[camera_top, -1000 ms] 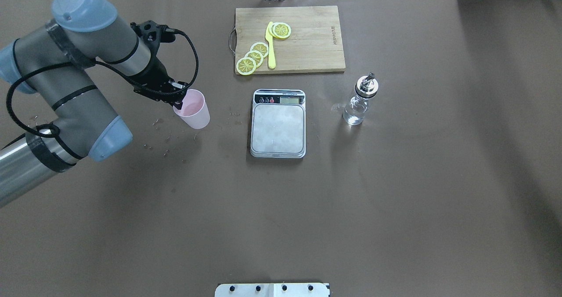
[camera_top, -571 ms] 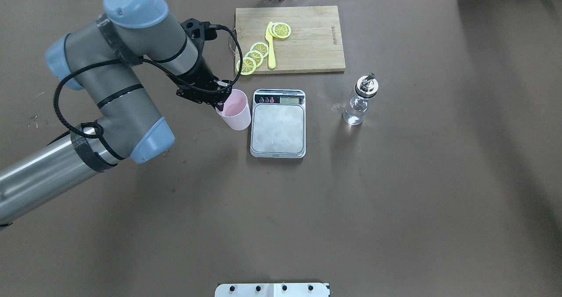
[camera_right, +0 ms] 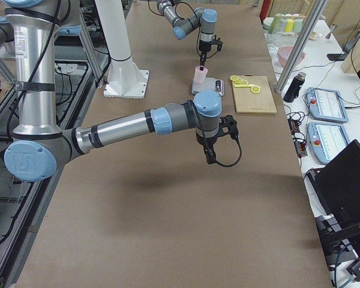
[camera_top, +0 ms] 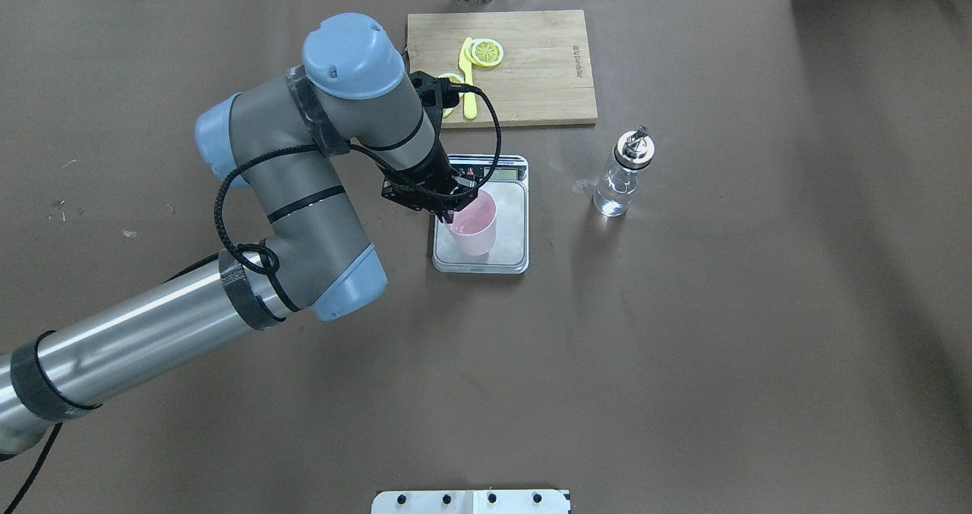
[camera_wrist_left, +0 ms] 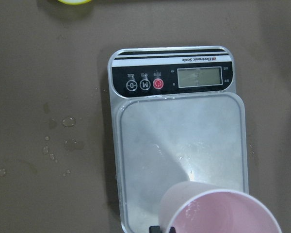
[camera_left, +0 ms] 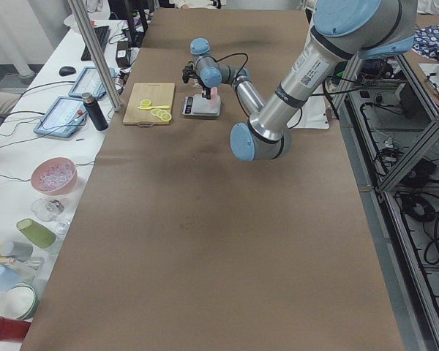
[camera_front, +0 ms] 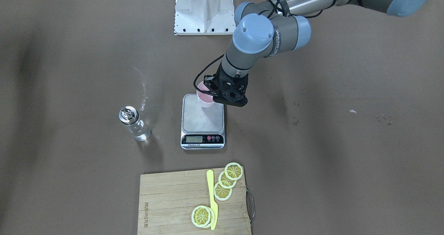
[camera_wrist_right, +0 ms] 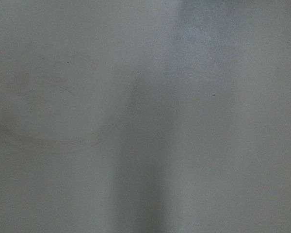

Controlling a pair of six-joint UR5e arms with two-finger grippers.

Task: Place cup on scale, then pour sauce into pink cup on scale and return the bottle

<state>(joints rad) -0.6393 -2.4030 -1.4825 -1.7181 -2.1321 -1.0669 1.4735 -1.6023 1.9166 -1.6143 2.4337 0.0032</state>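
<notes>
The pink cup overhangs the silver platform's back edge in the front view, so it's too early to let go. My left gripper should move the cup about 4 cm toward the platform's middle first, then release it.
My left gripper is shut on the rim of the pale pink cup and holds it upright over the scale, on the left part of its silver platform. I cannot tell whether the cup's base touches the platform. The left wrist view shows the cup in front of the scale, whose LCD is blank. The clear bottle with a silver spout stands on the table right of the scale. My right gripper shows only in the exterior right view, pointing down over bare table; I cannot tell whether it is open.
A wooden cutting board with lemon slices and a yellow knife lies just behind the scale. Small water drops dot the brown table cover left of the scale.
My left arm has carried the cup to the right, from the table left of the scale to over its platform. The bottle and scale have not moved.
</notes>
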